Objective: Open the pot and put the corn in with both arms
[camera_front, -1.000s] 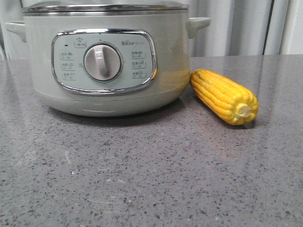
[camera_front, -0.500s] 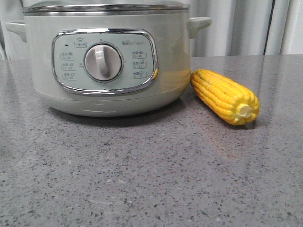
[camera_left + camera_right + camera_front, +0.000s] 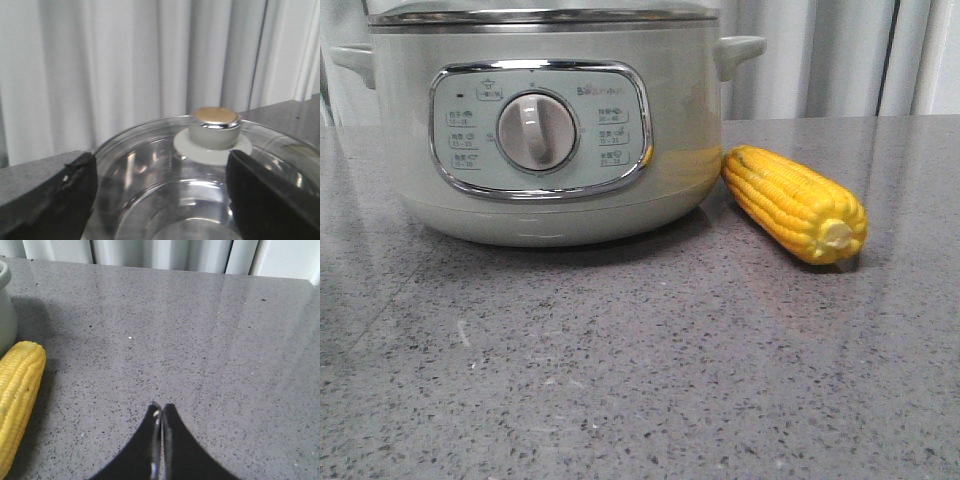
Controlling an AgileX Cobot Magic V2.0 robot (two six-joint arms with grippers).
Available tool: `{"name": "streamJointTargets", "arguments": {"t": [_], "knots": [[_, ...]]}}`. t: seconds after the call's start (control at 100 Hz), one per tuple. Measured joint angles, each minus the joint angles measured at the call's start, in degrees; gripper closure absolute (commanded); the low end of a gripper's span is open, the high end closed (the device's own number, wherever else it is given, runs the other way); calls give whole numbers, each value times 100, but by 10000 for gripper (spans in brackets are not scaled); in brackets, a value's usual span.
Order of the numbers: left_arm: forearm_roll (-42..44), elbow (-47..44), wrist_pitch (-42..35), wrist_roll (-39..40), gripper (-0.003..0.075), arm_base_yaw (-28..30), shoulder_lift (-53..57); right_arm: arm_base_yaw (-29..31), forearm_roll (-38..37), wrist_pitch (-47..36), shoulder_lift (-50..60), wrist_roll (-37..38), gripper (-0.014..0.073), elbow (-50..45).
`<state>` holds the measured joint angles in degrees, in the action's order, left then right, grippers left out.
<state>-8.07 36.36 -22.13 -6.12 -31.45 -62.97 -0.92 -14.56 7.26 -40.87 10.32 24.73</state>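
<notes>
The glass lid is too wide for my fingers. My left gripper next needs to pick up the lid by its narrow gold-topped knob to open the pot.
The pale grey-green pot (image 3: 545,130) stands at the back left of the grey table in the front view, with its glass lid (image 3: 200,190) on it. The lid's knob (image 3: 215,127) has a gold top. The yellow corn (image 3: 795,203) lies right of the pot, stub end toward the front; it also shows in the right wrist view (image 3: 17,400). My left gripper (image 3: 160,190) is open above the lid, its fingers wide apart, the knob just beyond them. My right gripper (image 3: 161,410) is shut and empty over bare table, to one side of the corn. Neither gripper shows in the front view.
The grey speckled table (image 3: 640,370) stretches in front of the pot. White curtains (image 3: 820,55) hang behind the table. A pot handle (image 3: 738,50) juts out above the corn's far end.
</notes>
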Motion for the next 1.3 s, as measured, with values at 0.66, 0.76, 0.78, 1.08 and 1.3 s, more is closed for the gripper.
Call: {"name": "streamJointTargets", "arguments": {"t": [0.66, 0.76, 0.78, 1.08, 1.3], "knots": [[103, 1751, -220, 4, 284, -312, -2248, 0, 0, -4, 0, 0, 657, 0], [103, 1778, -233, 4, 434, -312, -2270, 0, 14, -4, 0, 0, 657, 0], [103, 1783, -233, 4, 476, -312, -2270, 0, 19, -4, 0, 0, 657, 0], [88, 1783, -233, 92, 741, -348, -2270, -362, 210, 237, -13, 0, 657, 39], [60, 1964, 123, 92, 741, -348, -2184, -1022, 219, 792, -392, 0, 653, 518]]}}
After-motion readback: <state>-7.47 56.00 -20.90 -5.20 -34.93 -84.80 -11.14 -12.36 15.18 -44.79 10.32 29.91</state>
